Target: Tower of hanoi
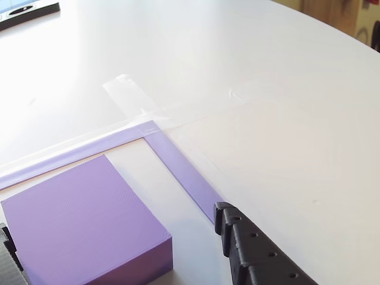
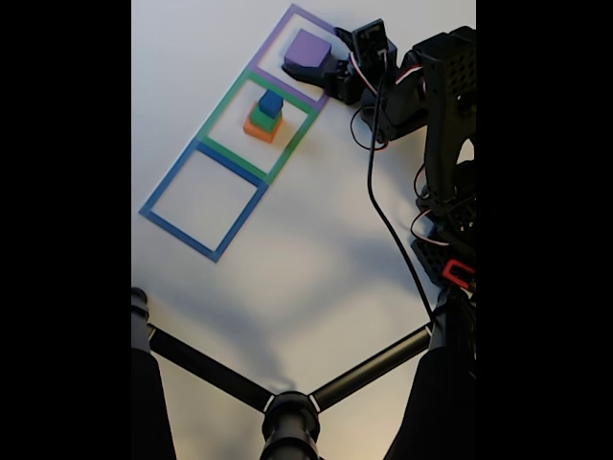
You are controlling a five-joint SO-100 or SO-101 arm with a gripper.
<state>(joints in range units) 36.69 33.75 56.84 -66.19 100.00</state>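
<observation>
My gripper grabs the purple block by its opposite sides next, which leaves the large purple block's flat top (image 1: 83,217) free to carry the tower's other blocks.
In the other view a large purple block (image 1: 83,219) rests on the white table inside the corner of a purple tape square (image 1: 178,166). My gripper (image 1: 113,221) stands open astride it: the black right finger (image 1: 255,249) is a clear gap away from the block's right side, and the left finger (image 1: 6,246) shows at the frame edge. In the fixed view the purple block (image 2: 306,46) lies in the top purple square (image 2: 278,31) with the gripper (image 2: 324,65) at its lower right. A blue block (image 2: 271,100) tops a green one and an orange one (image 2: 259,129) in the middle green square (image 2: 218,115).
A blue tape square (image 2: 172,222) lies bare below the green one. Black stand legs (image 2: 287,407) cross the bottom of the fixed view, and a black cable (image 2: 383,216) trails from the arm (image 2: 441,86). A dark object (image 1: 29,12) sits at the far left.
</observation>
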